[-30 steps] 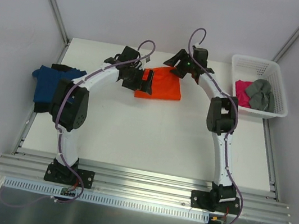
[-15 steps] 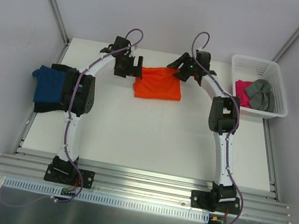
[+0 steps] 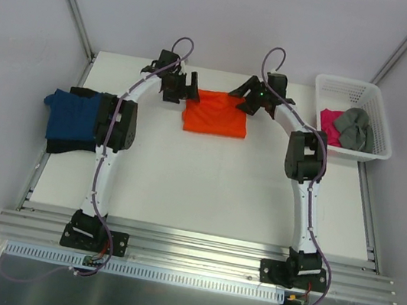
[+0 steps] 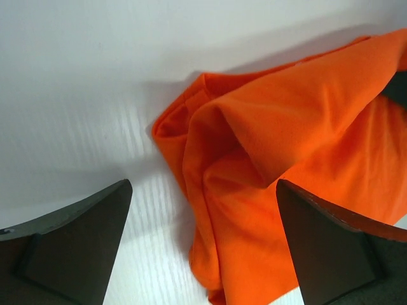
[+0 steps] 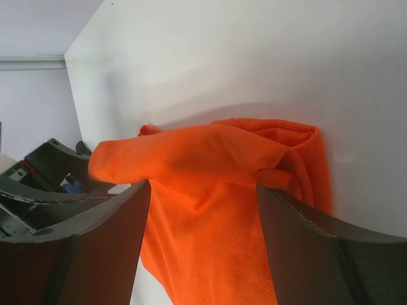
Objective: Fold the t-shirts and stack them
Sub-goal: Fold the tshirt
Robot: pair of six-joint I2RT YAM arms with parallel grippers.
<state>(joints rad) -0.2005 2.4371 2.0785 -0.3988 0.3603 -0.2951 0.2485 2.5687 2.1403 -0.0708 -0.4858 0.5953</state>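
Note:
My left gripper should next grab the folded orange t-shirt by its rumpled back corner nearest the blue t-shirt. Then it can stack the orange t-shirt on top.
A bright orange t-shirt (image 3: 216,114), folded to a rough rectangle, lies at the back middle of the table. My left gripper (image 3: 185,86) hovers open at its back left corner; in the left wrist view the rumpled orange edge (image 4: 254,165) lies under the wide jaws (image 4: 203,187). My right gripper (image 3: 252,101) stands at the back right corner, jaws open, with orange cloth (image 5: 210,210) spread between the fingers (image 5: 202,187) and a raised fold across their tips. A dark blue t-shirt (image 3: 69,117) lies on a black one (image 3: 61,147) at the left edge.
A white lattice basket (image 3: 352,81) at the back right holds a magenta pink t-shirt (image 3: 328,126) and a grey one (image 3: 353,127). White walls close in the table (image 3: 199,183) on three sides. The left arm's elbow (image 3: 117,125) hangs beside the blue shirt.
My left gripper has drawn back off the orange shirt's left edge toward the back left, and its elbow swung right. The right gripper has barely moved.

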